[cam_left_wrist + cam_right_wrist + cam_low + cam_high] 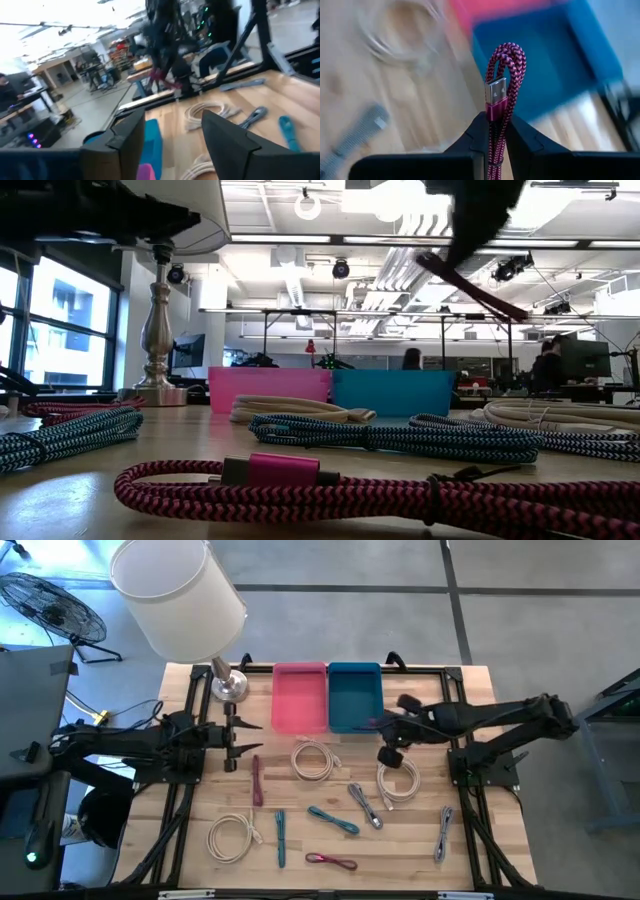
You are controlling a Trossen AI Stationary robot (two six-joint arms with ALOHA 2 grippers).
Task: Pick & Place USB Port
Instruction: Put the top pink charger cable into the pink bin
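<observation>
I will take the magenta cable by its tied middle from my right gripper with my left gripper next, to put it in a bin [299, 698].
A folded magenta braided USB cable [504, 65] with a silver plug [496, 92] is in my shut right gripper [495, 122]. In the high view this gripper [378, 725] hovers by the near edge of the blue bin [355, 695], which stands beside a pink bin [299, 695]. The low view shows the cable [470, 280] slanting below the gripper at the top of the picture. My left gripper [235, 735] stands open and holds nothing, at the table's left near the lamp base; its fingers frame the left wrist view [172, 145]. My right gripper pinches the folded cable bundle between its two fingers, just behind the plug's magenta housing [495, 111]. The plug and the folded loop [507, 50] stick out past the fingertips. The fingers slant down from the table's right side. The cable is lifted clear of the table.
Other bundled cables lie on the wooden table: white coils [313, 760] [398, 780] [232, 837], a maroon one [257, 780], teal ones [333, 820] [280, 838], grey ones [364, 805] [444, 833] and a magenta one [332, 861]. A lamp [180, 590] stands at the far left.
</observation>
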